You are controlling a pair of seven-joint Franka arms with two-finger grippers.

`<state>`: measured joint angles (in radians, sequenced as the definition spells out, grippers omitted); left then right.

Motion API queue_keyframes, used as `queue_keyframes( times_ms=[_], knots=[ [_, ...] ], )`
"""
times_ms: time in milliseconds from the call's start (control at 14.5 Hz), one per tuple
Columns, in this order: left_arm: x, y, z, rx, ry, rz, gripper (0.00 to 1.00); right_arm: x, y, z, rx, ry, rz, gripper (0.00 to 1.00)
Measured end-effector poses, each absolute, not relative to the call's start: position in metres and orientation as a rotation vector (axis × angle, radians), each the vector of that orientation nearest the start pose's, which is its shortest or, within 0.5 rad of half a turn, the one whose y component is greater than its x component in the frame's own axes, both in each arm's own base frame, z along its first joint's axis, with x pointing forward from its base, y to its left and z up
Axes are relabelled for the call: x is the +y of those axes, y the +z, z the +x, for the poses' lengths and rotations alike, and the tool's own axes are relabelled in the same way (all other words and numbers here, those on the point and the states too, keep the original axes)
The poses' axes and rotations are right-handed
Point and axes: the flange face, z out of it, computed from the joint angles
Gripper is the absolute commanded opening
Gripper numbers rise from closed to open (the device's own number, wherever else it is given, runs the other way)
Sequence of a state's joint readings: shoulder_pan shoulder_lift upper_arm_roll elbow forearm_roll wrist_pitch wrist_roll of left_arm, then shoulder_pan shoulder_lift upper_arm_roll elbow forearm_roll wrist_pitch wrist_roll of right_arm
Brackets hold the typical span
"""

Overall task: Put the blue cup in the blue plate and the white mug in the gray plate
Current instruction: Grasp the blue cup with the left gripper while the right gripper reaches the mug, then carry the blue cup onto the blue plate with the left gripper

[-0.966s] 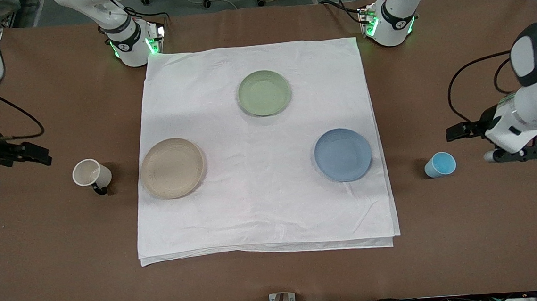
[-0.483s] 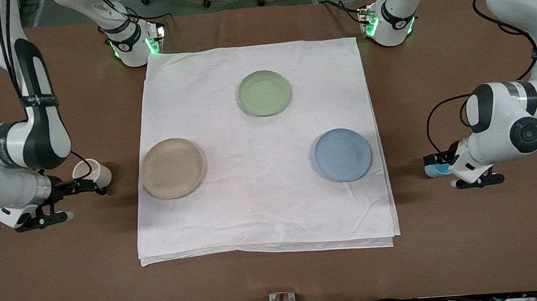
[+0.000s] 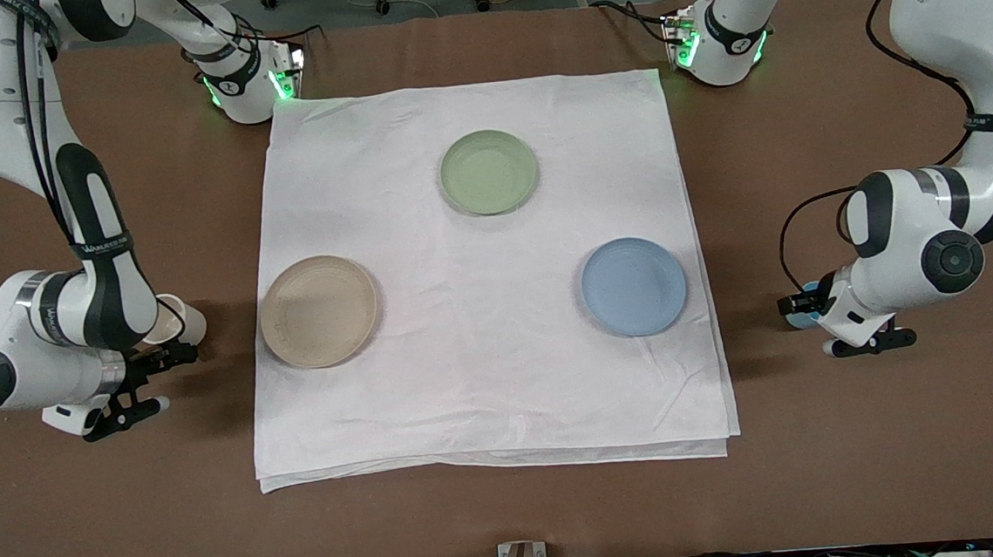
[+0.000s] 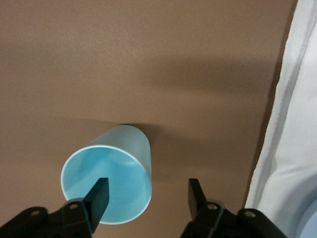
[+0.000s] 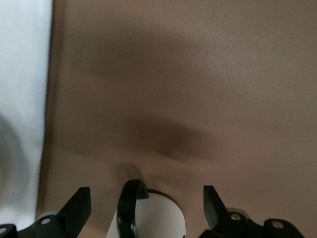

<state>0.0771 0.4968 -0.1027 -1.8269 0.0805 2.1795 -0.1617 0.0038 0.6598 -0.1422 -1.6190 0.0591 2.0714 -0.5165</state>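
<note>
I will grab the white mug by its dark handle (image 3: 180,315) with my right gripper next, so that I can set the mug in the beige plate (image 3: 318,311).
The blue cup (image 4: 111,166) stands upright on the brown table beside the cloth, at the left arm's end; only a sliver of the blue cup (image 3: 805,320) shows under the arm in the front view. My left gripper (image 4: 147,194) is open low over it, one finger over its mouth and the other outside its rim; the left gripper also shows in the front view (image 3: 800,304). The white mug (image 5: 158,218) with its dark handle (image 5: 130,206) sits between the open fingers of my right gripper (image 5: 146,203). The blue plate (image 3: 634,286) and the beige plate (image 3: 318,311) lie empty on the cloth.
A white cloth (image 3: 488,401) covers the middle of the brown table. A pale green plate (image 3: 488,172) lies on it nearer the robots' bases. The white mug (image 3: 188,322) is half hidden by the right arm, beside the beige plate.
Both arms have swung in and come down over the cups. The left gripper now covers the blue cup and the right gripper reaches round the white mug. Cups and plates have not moved.
</note>
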Motion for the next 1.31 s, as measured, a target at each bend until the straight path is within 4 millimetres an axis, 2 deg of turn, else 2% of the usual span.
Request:
queue_keyframes(
  times_ms=[138,276,483,621,759,828,897,966,1103,1241,1310],
  knots=[
    [-0.009,0.242,0.627,-0.147,0.219,-3.105,0.29,-0.077,0.207,0.657,-0.579,0.294,-3.053,0.97],
    [-0.007,0.236,0.623,-0.15,0.223,-3.104,0.03,-0.073,0.197,0.651,-0.616,0.297,-3.044,0.95],
    [-0.006,0.236,0.623,-0.142,0.218,-3.098,0.0,-0.072,0.193,0.648,-0.667,0.31,-3.026,0.91],
    [-0.006,0.241,0.625,-0.141,0.204,-3.098,0.0,-0.072,0.192,0.646,-0.691,0.322,-3.014,0.83],
    [-0.007,0.255,0.627,-0.146,0.208,-3.094,0.0,-0.071,0.19,0.643,-0.7,0.35,-3.001,0.69],
    [-0.012,0.268,0.628,-0.168,0.226,-3.087,0.0,-0.071,0.19,0.642,-0.704,0.362,-2.994,0.53],
    [-0.023,0.285,0.629,-0.198,0.245,-3.079,0.0,-0.071,0.19,0.641,-0.721,0.37,-2.986,0.32],
    [-0.042,0.301,0.629,-0.233,0.26,-3.069,0.0,-0.071,0.19,0.641,-0.744,0.374,-2.976,0.24],
    [-0.101,0.323,0.624,-0.303,0.258,-3.053,0.0,-0.071,0.19,0.64,-0.767,0.375,-2.967,0.13],
    [-0.172,0.325,0.608,-0.355,0.253,-3.039,0.0,-0.072,0.19,0.64,-0.779,0.378,-2.962,0.04],
    [-0.204,0.321,0.598,-0.369,0.257,-3.03,0.0,-0.072,0.191,0.64,-0.782,0.379,-2.96,0.03]
  ],
)
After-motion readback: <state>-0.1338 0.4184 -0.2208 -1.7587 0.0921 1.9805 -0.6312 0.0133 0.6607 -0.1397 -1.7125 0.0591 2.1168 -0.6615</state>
